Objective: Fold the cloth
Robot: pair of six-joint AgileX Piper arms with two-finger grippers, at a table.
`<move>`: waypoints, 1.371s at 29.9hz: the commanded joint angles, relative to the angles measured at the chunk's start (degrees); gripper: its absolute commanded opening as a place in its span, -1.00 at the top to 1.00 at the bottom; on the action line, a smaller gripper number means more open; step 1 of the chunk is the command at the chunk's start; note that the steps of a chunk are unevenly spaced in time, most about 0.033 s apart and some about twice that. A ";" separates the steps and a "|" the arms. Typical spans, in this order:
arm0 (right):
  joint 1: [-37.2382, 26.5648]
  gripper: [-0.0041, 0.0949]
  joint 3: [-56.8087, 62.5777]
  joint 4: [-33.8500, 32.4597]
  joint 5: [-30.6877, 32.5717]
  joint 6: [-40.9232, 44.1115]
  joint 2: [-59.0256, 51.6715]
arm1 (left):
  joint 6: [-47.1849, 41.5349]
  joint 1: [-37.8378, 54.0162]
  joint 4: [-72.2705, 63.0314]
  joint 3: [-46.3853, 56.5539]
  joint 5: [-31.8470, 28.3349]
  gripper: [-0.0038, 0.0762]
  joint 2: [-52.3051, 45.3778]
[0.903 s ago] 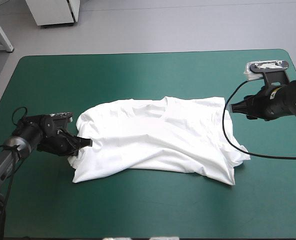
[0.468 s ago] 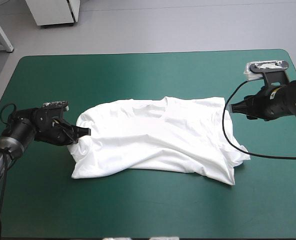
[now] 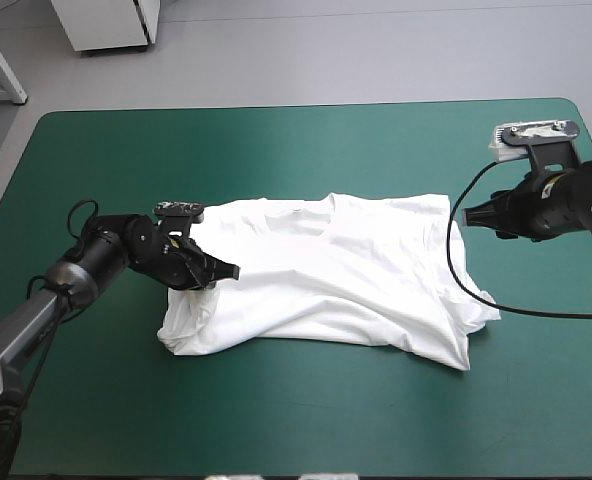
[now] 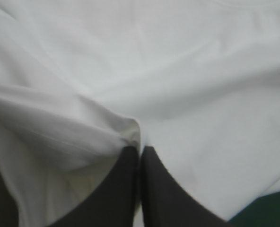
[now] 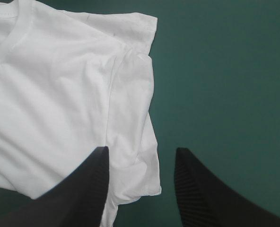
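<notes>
Next, the right gripper grabs the T-shirt by its hem corner (image 3: 461,355), to fold the T-shirt's lower half over toward the T-shirt's collar (image 3: 329,215).
The white T-shirt (image 3: 336,275) lies spread across the table's middle, collar toward the far edge. Its left side is lifted and drawn inward over the body. My left gripper (image 3: 223,272) is shut on that left side; in the left wrist view its black fingers meet in a point (image 4: 140,150) with a fold of the T-shirt (image 4: 178,71) pinched at the tip. My right gripper (image 3: 474,212) hovers just off the right sleeve. In the right wrist view it is open (image 5: 141,155), and the sleeve edge of the T-shirt (image 5: 59,85) lies between and ahead of its fingers.
Teal-green cover (image 3: 306,150) shows on every side of the T-shirt, with a broad strip along the near edge (image 3: 306,420). The table's left part, where the T-shirt's edge lay before, is bare cover (image 3: 86,200).
My left gripper has travelled right, onto the T-shirt, dragging the left side inward with it. The T-shirt's left outline has shrunk toward the middle. The right arm has stayed still.
</notes>
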 commanded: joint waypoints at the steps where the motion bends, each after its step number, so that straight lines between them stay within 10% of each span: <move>1: -0.50 0.08 -1.92 -0.83 -0.41 -0.31 -1.40 | -0.13 -1.09 -1.15 -1.85 -1.49 0.93 1.25; 9: -0.50 0.08 -1.92 -1.21 -0.41 -0.31 -1.40 | 2.14 -1.09 1.49 -1.85 -1.07 0.84 3.89; 18: -0.50 0.08 -1.92 -0.98 -0.41 -0.11 -1.40 | 3.33 -1.09 1.46 -4.30 4.45 -0.19 3.67; 41: -12.90 0.04 15.28 7.40 -2.83 -1.78 4.33 | -8.11 -1.09 19.45 -11.03 14.69 -0.20 -6.07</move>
